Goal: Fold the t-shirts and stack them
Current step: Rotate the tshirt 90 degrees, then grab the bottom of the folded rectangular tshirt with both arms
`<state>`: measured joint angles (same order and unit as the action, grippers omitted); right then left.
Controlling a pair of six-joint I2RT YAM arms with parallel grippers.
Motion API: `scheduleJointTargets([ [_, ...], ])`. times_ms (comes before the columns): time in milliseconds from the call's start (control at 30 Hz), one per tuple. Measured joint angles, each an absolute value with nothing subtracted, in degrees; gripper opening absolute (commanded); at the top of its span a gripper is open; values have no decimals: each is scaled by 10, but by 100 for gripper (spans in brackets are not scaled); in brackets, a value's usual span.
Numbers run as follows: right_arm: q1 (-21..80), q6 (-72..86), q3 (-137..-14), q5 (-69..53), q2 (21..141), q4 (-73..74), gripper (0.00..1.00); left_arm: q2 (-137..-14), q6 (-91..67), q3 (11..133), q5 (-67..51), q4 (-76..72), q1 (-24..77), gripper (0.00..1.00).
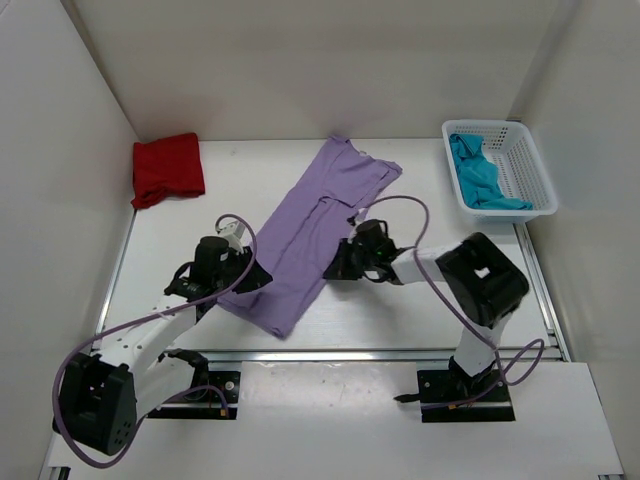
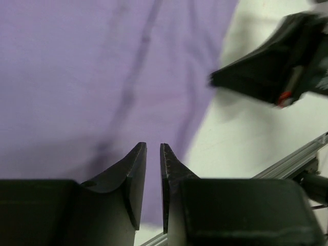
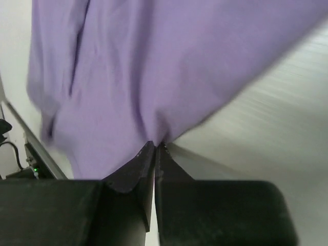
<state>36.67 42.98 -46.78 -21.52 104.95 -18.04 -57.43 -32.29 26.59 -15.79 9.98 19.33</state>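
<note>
My left gripper takes hold of the lavender t-shirt by its near-end edge next, opposite my right gripper, to straighten the t-shirt and fold it.
The lavender t-shirt (image 1: 310,230) lies as a long diagonal strip across the middle of the table. My right gripper (image 1: 333,268) is at its right edge, shut on the cloth; in the right wrist view the purple fabric (image 3: 154,61) puckers into the closed tips (image 3: 155,144). My left gripper (image 1: 262,278) hovers over the strip's lower left edge. In the left wrist view its jaws (image 2: 152,145) stand a narrow gap apart with nothing between them, the flat purple cloth (image 2: 92,77) below. A folded dark red t-shirt (image 1: 167,168) sits back left. The teal t-shirt (image 1: 480,175) lies in the basket.
A white lattice basket (image 1: 530,170) stands at the back right. White walls close in the table on three sides. A metal rail (image 1: 400,352) runs along the near edge. The right arm's dark gripper (image 2: 266,77) shows in the left wrist view.
</note>
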Motion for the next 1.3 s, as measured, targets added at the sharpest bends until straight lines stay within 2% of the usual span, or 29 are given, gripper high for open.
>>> scheduleJointTargets([
  [100,284,398,-401,-229,967,-135,0,-599,-317,271,-148,107,221,28],
  [133,254,387,-383,-233,938,-118,6,-613,-313,276,-145,111,234,28],
  [200,181,361,-347,-233,868,-85,36,-635,-307,282,-139,115,258,25],
  [233,154,350,-331,-234,835,-73,42,-641,-303,282,-136,119,270,26],
  [267,133,340,-316,-234,803,-61,56,-644,-300,282,-130,123,279,27],
  [333,117,321,-297,-237,751,-33,57,-644,-295,282,-119,130,301,32],
  [533,145,305,-246,-201,608,62,45,-656,-287,270,-124,123,351,49],
  [600,163,319,-213,-183,552,93,42,-666,-291,262,-133,114,376,51],
  [733,191,368,-157,-144,438,172,45,-687,-302,249,-152,95,404,45],
  [833,197,394,-138,-129,387,214,45,-695,-309,242,-157,82,411,48],
  [1033,262,446,-109,-129,367,229,28,-709,-329,239,-168,46,428,55],
  [1100,271,456,-101,-136,367,219,22,-716,-335,239,-172,35,434,54],
  [1200,274,469,-91,-144,367,209,10,-731,-343,239,-179,17,444,48],
  [1267,274,475,-89,-147,367,209,6,-740,-347,242,-183,10,448,36],
  [1300,274,476,-89,-147,367,210,3,-743,-348,242,-183,9,450,34],
])
